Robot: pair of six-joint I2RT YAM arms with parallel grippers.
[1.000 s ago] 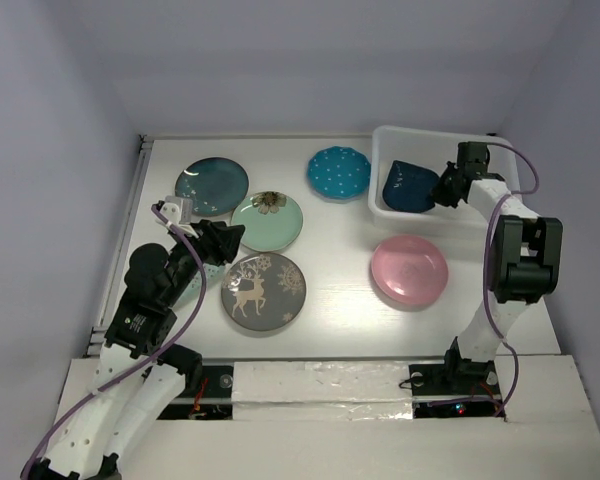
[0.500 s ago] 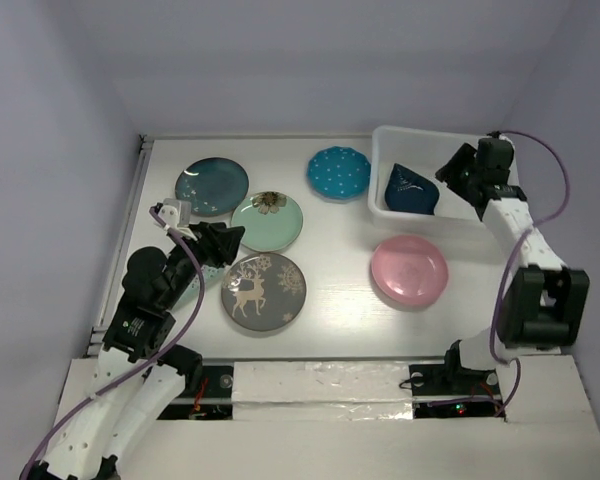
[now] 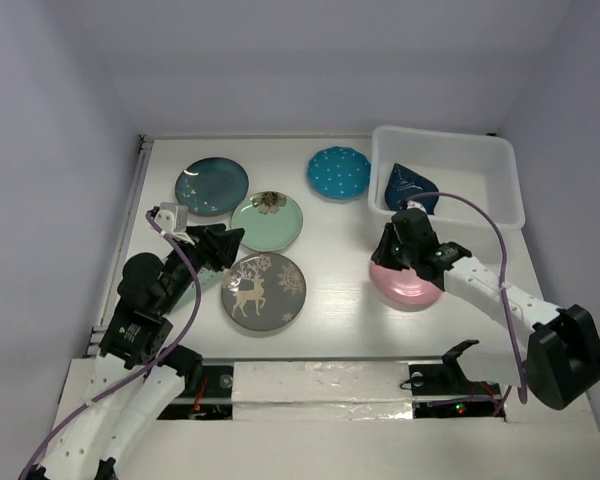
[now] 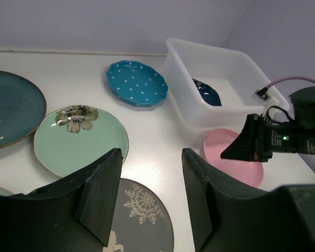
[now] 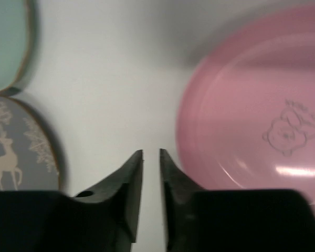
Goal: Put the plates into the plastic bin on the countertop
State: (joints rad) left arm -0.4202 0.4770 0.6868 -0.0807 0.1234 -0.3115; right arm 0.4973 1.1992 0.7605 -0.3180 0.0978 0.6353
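My right gripper should next take hold of the pink plate by its curved rim, so that its broad base stays free to rest in the bin (image 3: 445, 135).
The navy shell-shaped plate (image 3: 410, 187) lies in the plastic bin (image 3: 445, 135) at the back right. On the countertop (image 3: 330, 235) lie the dark teal plate (image 3: 211, 186), the mint flower plate (image 3: 268, 221), the blue dotted plate (image 3: 338, 172), the grey reindeer plate (image 3: 263, 291) and the pink plate (image 3: 410, 288). My right gripper (image 5: 150, 152) is low over the countertop at the pink plate's (image 5: 257, 121) left rim, jaws almost closed and empty. My left gripper (image 4: 149, 155) is open and empty above the grey plate's (image 4: 142, 215) edge.
Pale lavender walls close in the countertop on three sides. The bin (image 4: 215, 58) stands just behind the pink plate (image 4: 228, 157). The right arm (image 3: 500, 295) stretches across the front right. A pale object (image 3: 195, 282) shows partly under the left arm.
My right gripper has left the bin, with the navy plate now lying inside, and swung forward and left, down to the pink plate's left rim. The left arm has barely moved.
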